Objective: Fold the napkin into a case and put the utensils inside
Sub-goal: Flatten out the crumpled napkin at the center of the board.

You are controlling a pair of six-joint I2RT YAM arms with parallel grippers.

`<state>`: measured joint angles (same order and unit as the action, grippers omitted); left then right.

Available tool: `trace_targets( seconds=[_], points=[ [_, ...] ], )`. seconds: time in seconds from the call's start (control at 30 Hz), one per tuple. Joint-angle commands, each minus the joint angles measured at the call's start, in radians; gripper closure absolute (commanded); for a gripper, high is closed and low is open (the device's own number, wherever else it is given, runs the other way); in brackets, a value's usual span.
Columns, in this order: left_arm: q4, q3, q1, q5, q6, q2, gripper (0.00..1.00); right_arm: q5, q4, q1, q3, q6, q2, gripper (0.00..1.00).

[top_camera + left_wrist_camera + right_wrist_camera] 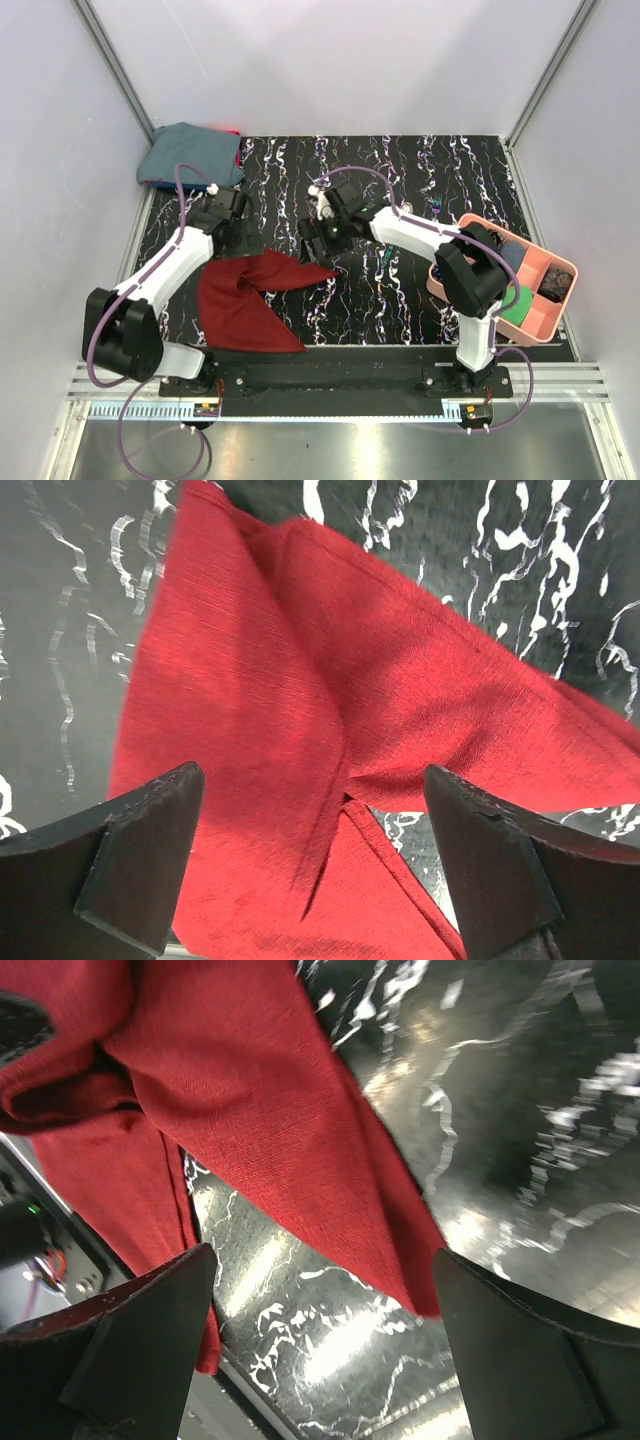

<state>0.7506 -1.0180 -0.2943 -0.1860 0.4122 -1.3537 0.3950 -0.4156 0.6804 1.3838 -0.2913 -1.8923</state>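
The robot next needs to grab the napkin by its folded-over flap [233,270] with the left gripper, to spread it for folding. This leaves the pointed corner [326,273] for the right gripper.
The dark red napkin [245,300] lies crumpled and partly folded over itself on the table's left-middle, one pointed corner reaching right. My left gripper [243,240] hovers over its upper edge; in the left wrist view it [312,780] is open with the folded napkin [300,660] below, held by nothing. My right gripper [313,245] is by the napkin's right corner; in the right wrist view it [322,1255] is open and empty, with the napkin [260,1100] just beyond the fingers. A slim green-handled utensil [383,256] lies on the table to the right. No folded case shows.
A pink compartment tray [545,325] holding dark and green items stands at the right edge. A blue-grey cloth bundle [190,155] sits at the back left corner. A small dark piece [437,208] lies near the tray. White walls enclose the black marbled table [400,300].
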Motion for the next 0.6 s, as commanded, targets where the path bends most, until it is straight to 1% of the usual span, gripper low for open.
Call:
trace_targets(
  seconds=[0.0, 0.07, 0.13, 0.2, 0.23, 0.3, 0.37, 0.4, 0.43, 0.47, 0.53, 0.57],
  points=[
    [-0.034, 0.025, -0.042, -0.089, 0.025, -0.03, 0.08, 0.005, 0.051, 0.041, 0.052, 0.073, -0.068, 0.0],
    [-0.037, 0.045, -0.048, -0.083, 0.034, -0.044, 0.15, -0.007, 0.047, 0.047, 0.055, 0.08, -0.093, 0.0],
    [-0.042, 0.067, -0.054, -0.082, 0.04, -0.039, 0.2, -0.008, 0.044, 0.053, 0.049, 0.093, -0.113, 0.04],
    [-0.045, 0.079, -0.055, -0.082, 0.042, -0.03, 0.25, -0.034, 0.044, 0.059, 0.04, 0.109, -0.119, 0.09],
    [-0.049, 0.093, -0.055, -0.086, 0.04, -0.022, 0.29, -0.031, 0.046, 0.064, 0.034, 0.112, -0.123, 0.16],
    [-0.054, 0.102, -0.055, -0.079, 0.037, -0.016, 0.31, -0.024, 0.047, 0.064, 0.031, 0.116, -0.14, 0.2],
    [-0.056, 0.11, -0.054, -0.058, 0.034, -0.01, 0.41, -0.012, 0.046, 0.068, 0.029, 0.118, -0.148, 0.28],
    [-0.065, 0.113, -0.055, -0.046, 0.033, -0.005, 0.45, -0.01, 0.047, 0.067, 0.032, 0.116, -0.154, 0.3],
    [-0.068, 0.119, -0.055, -0.04, 0.025, 0.005, 0.47, -0.008, 0.05, 0.068, 0.032, 0.116, -0.154, 0.31],
    [-0.072, 0.121, -0.055, -0.03, 0.022, 0.011, 0.51, -0.004, 0.054, 0.067, 0.034, 0.118, -0.157, 0.36],
    [-0.079, 0.119, -0.054, -0.029, 0.005, 0.021, 0.55, -0.002, 0.057, 0.067, 0.044, 0.119, -0.166, 0.42],
    [-0.079, 0.118, -0.054, -0.041, -0.001, 0.022, 0.65, -0.002, 0.055, 0.067, 0.05, 0.118, -0.175, 0.56]
  ],
)
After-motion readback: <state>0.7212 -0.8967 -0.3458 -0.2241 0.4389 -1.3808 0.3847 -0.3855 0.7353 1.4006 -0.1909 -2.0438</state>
